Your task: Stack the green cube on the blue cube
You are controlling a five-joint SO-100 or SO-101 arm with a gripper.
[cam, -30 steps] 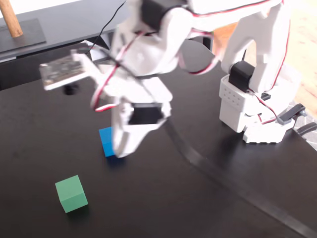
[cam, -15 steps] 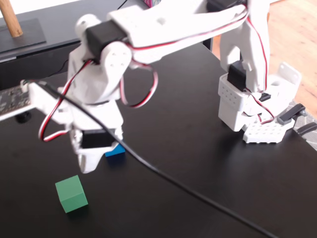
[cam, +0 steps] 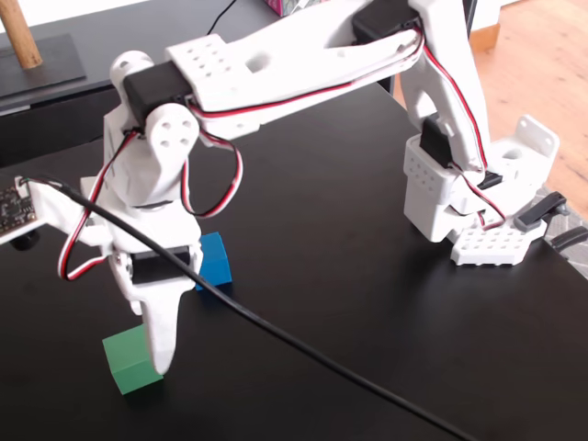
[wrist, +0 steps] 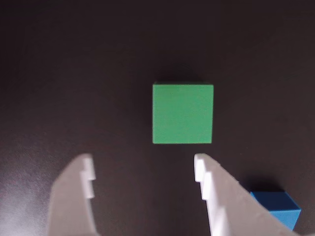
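Observation:
Next, my gripper grabs the green cube (wrist: 182, 113) by its opposite sides to stack it on the blue cube (wrist: 278, 209).
The green cube (wrist: 182, 113) lies flat on the black table, seen from above in the wrist view, just beyond my two white fingertips. My gripper (wrist: 144, 169) is open, its jaws spread wider than the cube, with nothing between them. The blue cube (wrist: 278, 209) peeks out at the lower right behind the right finger (wrist: 216, 196). In the fixed view the gripper (cam: 156, 354) hangs low over the green cube (cam: 127, 363) at the table's front left and covers part of it. The blue cube (cam: 214, 262) sits a little behind and to the right, apart from it.
The arm's white base (cam: 478, 197) stands at the right of the table. A black cable (cam: 303, 349) runs across the tabletop from the wrist toward the front right. A wooden post on a dark stand (cam: 23, 41) is at the back left.
The arm has swung left and down from above the blue cube to just over the green cube. Both cubes stay where they were.

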